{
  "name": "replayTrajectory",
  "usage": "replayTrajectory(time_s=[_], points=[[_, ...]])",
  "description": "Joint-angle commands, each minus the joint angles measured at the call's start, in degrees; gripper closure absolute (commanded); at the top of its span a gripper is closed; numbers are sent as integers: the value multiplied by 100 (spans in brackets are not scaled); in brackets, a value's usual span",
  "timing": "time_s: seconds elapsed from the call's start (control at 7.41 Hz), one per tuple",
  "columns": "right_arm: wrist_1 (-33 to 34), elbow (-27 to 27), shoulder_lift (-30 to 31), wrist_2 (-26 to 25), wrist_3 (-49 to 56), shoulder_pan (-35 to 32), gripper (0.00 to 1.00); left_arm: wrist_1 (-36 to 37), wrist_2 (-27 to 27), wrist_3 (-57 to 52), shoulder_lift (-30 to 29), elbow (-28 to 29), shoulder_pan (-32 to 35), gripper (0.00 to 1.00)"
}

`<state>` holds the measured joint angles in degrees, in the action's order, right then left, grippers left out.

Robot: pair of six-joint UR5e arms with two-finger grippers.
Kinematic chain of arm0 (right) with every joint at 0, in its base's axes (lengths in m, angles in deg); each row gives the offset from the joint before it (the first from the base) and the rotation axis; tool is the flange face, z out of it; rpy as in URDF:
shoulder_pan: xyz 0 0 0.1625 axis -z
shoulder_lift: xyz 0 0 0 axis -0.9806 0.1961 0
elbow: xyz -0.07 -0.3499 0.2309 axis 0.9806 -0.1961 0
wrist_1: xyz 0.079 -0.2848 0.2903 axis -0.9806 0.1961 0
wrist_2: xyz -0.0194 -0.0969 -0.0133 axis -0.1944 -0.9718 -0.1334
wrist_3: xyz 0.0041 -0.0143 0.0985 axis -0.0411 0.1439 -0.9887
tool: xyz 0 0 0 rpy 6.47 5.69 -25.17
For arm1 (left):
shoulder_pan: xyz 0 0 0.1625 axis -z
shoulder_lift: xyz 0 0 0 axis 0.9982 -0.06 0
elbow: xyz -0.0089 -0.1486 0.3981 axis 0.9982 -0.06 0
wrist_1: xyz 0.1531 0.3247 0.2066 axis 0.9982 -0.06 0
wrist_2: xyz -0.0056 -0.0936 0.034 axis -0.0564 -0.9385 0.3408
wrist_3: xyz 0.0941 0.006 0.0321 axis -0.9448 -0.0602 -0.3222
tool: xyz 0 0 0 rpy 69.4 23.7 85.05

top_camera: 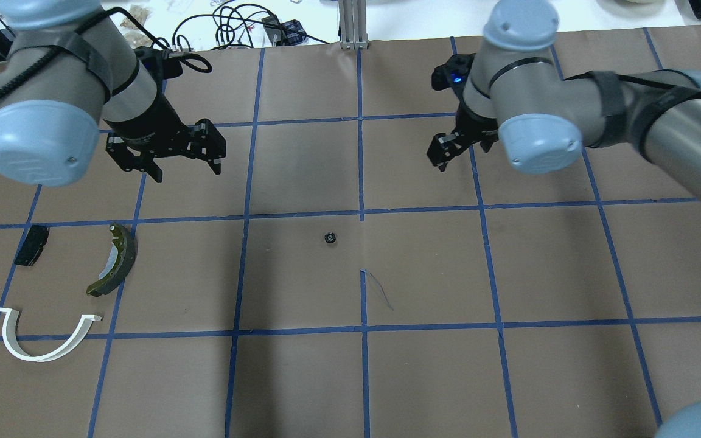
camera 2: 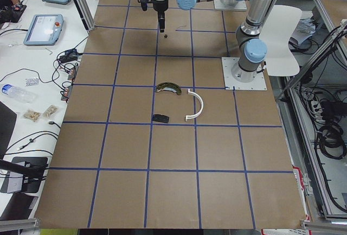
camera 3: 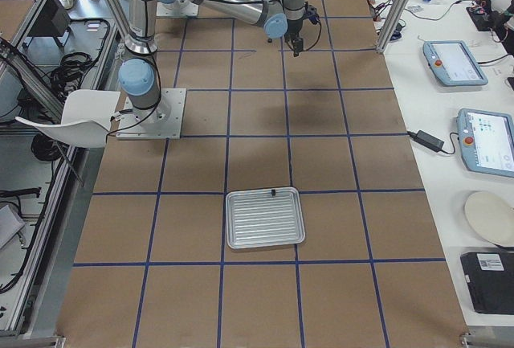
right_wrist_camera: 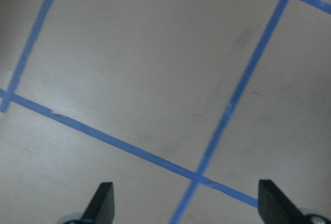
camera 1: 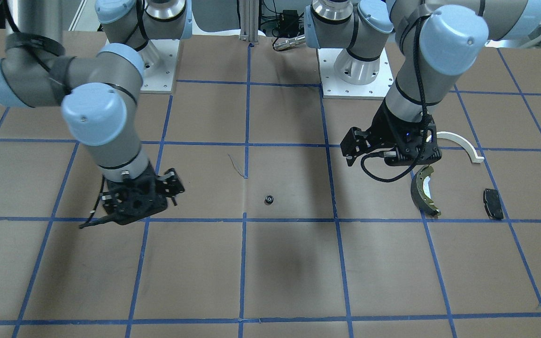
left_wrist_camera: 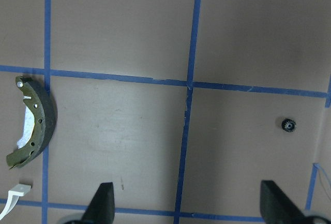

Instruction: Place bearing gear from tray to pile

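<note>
Next, my left gripper grabs the bearing gear by its toothed rim [camera 1: 269,199], to bring it to the pile with the brake shoe [camera 1: 419,194].
The bearing gear [top_camera: 330,238], small, black and toothed, lies alone on the brown paper at the table's middle; it also shows in the left wrist view [left_wrist_camera: 289,124]. The silver tray [camera 3: 264,218] lies far off at the robot's right end and holds one small dark part at its far rim. The pile is a white bracket [top_camera: 34,358], a brake shoe [top_camera: 124,258] and a black pad [top_camera: 31,244]. My left gripper [top_camera: 186,172] is open and empty above the table beyond the brake shoe. My right gripper [top_camera: 442,159] is open and empty, its fingers [right_wrist_camera: 103,203] spread wide.
Blue tape lines grid the brown paper. A thin pen-like scratch [top_camera: 381,292] marks the paper near the gear. Cables and an aluminium post [top_camera: 353,24] stand past the far edge. The robot bases [camera 1: 350,70] stand on white plates.
</note>
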<state>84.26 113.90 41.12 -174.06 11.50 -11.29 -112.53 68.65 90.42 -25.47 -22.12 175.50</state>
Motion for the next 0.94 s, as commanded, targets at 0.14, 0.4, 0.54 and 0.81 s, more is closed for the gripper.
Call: replayTrajectory(time_s=[0.14, 0.4, 0.54, 0.81], points=[[-756, 7, 436, -25, 3388, 2031, 4, 780, -10, 777, -619, -367, 868, 0], [-706, 7, 402, -34, 5585, 3340, 7, 1497, -10, 1084, -1119, -428, 1413, 0], [-635, 7, 297, -34, 6719, 3904, 7, 1727, -10, 1111, -1322, -507, 1485, 0], [-295, 42, -106, -60, 8522, 4636, 5, 2106, -88, 1138, -1630, -578, 1617, 0]])
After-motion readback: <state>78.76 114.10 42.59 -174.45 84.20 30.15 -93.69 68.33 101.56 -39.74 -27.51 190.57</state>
